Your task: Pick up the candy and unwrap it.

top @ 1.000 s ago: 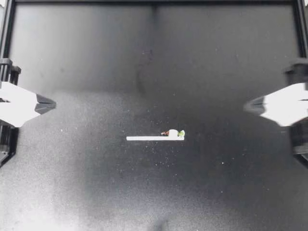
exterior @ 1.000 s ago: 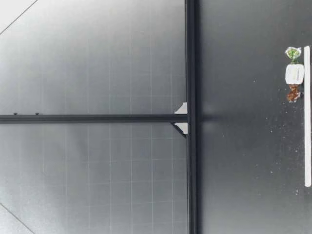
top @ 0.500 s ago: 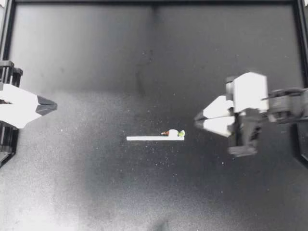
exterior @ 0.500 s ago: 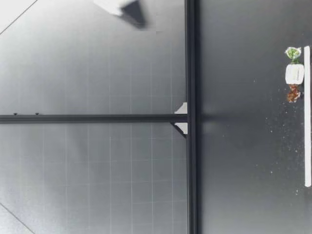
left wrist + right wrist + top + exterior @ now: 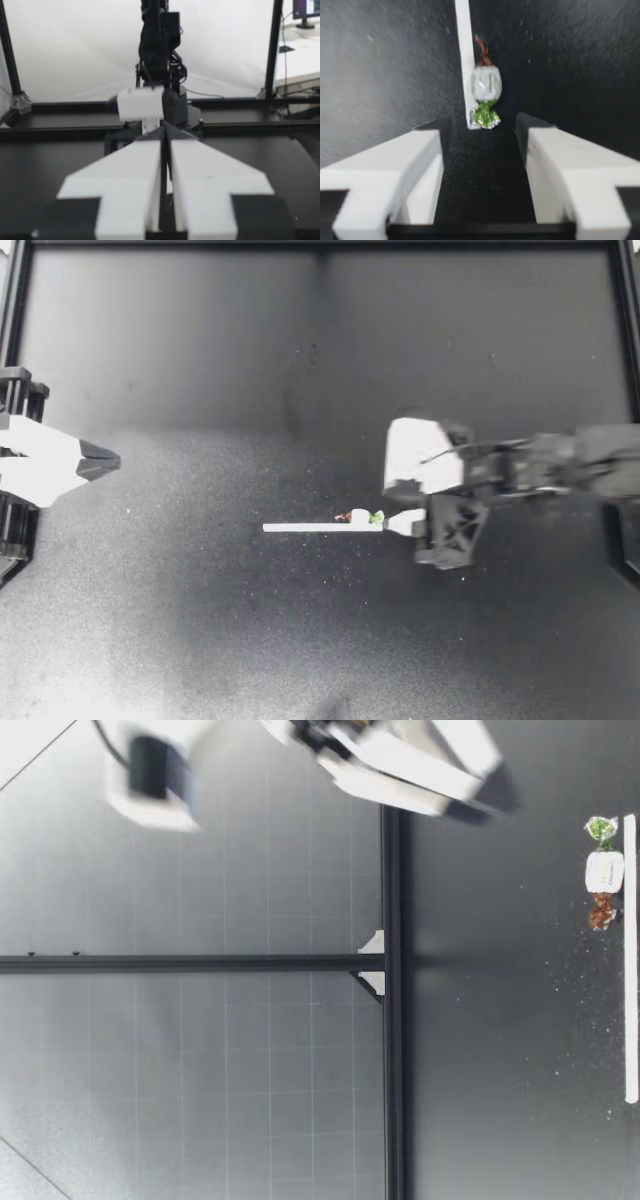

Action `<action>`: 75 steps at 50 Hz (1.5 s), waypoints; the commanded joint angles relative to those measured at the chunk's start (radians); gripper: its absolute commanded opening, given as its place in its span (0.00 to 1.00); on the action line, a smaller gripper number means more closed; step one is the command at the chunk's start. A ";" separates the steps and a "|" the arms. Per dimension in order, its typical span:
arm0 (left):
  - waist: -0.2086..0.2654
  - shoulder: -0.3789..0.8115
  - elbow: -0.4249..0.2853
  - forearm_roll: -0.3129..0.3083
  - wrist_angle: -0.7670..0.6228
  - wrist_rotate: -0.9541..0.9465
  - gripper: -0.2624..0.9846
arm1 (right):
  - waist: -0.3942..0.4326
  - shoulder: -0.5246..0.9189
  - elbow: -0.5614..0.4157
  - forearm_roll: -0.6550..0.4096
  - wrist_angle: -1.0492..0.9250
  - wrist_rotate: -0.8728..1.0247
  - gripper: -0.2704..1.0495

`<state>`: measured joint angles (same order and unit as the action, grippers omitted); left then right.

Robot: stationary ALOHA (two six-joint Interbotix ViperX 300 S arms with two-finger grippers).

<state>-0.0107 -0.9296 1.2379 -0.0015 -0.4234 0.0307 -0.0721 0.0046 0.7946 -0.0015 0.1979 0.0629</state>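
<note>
The candy's brown twisted end (image 5: 344, 517) should stay free for unwrapping, so my right gripper should grab the candy by its green twisted end (image 5: 376, 517) next.
The candy (image 5: 360, 516), white-wrapped with one green and one brown twisted end, lies on the black table against a thin white strip (image 5: 320, 527). My right gripper (image 5: 393, 513) has reached in from the right and stands just beside the candy's green end. In the right wrist view its fingers (image 5: 395, 165) are wide open, and the candy (image 5: 486, 85) lies just ahead of the gap, untouched. The low view shows the candy (image 5: 604, 872) on the table and my right gripper (image 5: 488, 782) above it. My left gripper (image 5: 108, 458) rests shut at the left edge, its fingers (image 5: 135, 170) pressed together on nothing.
A black frame rail (image 5: 320, 246) borders the table at the back and the sides. In the left wrist view my right arm's black base (image 5: 157, 55) stands across the table. Small white specks lie scattered on the tabletop around the strip.
My right arm has swung in from the right edge to the candy's green end, and its fingers have opened wide. The left arm and the candy have not moved.
</note>
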 commanded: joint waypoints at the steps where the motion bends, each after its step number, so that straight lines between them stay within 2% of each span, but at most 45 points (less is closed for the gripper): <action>1: 0.000 0.005 -0.008 0.000 -0.009 0.000 0.15 | -0.008 0.026 -0.041 -0.002 0.018 0.000 0.62; 17: -0.002 0.006 -0.005 0.000 -0.009 0.000 0.15 | -0.008 0.104 -0.084 -0.002 0.026 0.006 0.62; 41: -0.002 0.006 0.002 0.000 -0.009 0.000 0.15 | -0.008 0.163 -0.097 0.002 0.031 0.044 0.60; 46: -0.002 0.006 0.003 0.000 -0.008 0.000 0.15 | -0.008 0.172 -0.097 0.002 0.058 0.060 0.53; 55: -0.002 0.006 0.006 0.000 -0.006 0.000 0.15 | -0.005 0.167 -0.110 0.002 0.123 0.066 0.29; 61: -0.002 0.006 0.011 0.000 -0.005 0.002 0.15 | -0.005 0.163 -0.130 0.002 0.164 0.066 0.18; 67: -0.002 0.006 0.015 0.000 -0.005 0.000 0.15 | -0.005 0.161 -0.161 0.002 0.199 0.064 0.11; 75: -0.002 0.034 0.026 0.000 -0.002 0.000 0.16 | -0.005 0.135 -0.193 0.002 0.224 0.058 0.10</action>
<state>-0.0107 -0.9204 1.2732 -0.0031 -0.4218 0.0307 -0.0813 0.1841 0.6320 -0.0015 0.4157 0.1243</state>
